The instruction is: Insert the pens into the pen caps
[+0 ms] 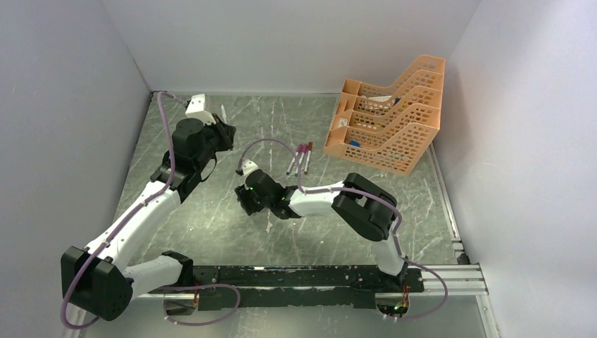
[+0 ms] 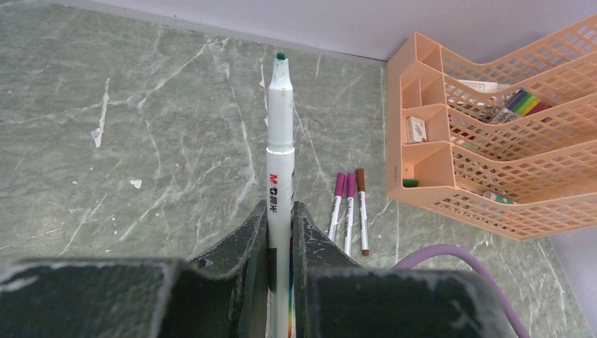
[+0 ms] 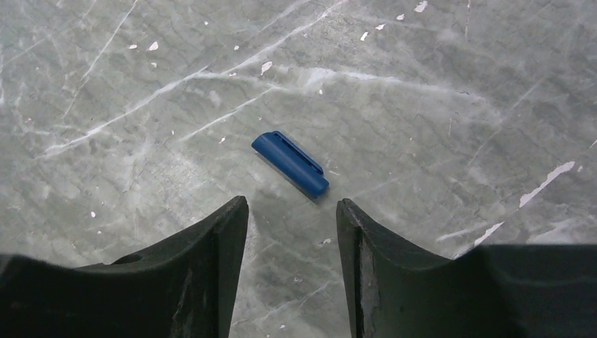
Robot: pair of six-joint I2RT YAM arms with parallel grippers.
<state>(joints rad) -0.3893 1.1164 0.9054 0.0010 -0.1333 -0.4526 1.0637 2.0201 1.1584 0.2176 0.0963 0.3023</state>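
My right fingertips stop short of the blue cap's near end [image 3: 313, 183] in the right wrist view. My right gripper needs to move toward that end before it closes on the cap.
My left gripper [image 2: 280, 211] is shut on a white pen [image 2: 279, 134] that points away from the camera, its green tip bare. Three capped pens [image 2: 350, 204] lie side by side on the table beyond it, two with magenta caps and one with a red-brown cap; in the top view they [image 1: 301, 156] lie in the middle of the table. In the right wrist view a blue pen cap [image 3: 290, 163] lies flat on the table just ahead of my right gripper [image 3: 292, 204], which is open with nothing between its fingers. My left gripper [image 1: 224, 134] is at the back left, and my right gripper [image 1: 248, 199] is low at the centre.
An orange mesh tray [image 1: 394, 116] stands at the back right, holding a few small items and coloured pens [image 2: 521, 104]. A purple cable [image 2: 450, 253] loops over the table near the capped pens. White walls close in the table on three sides.
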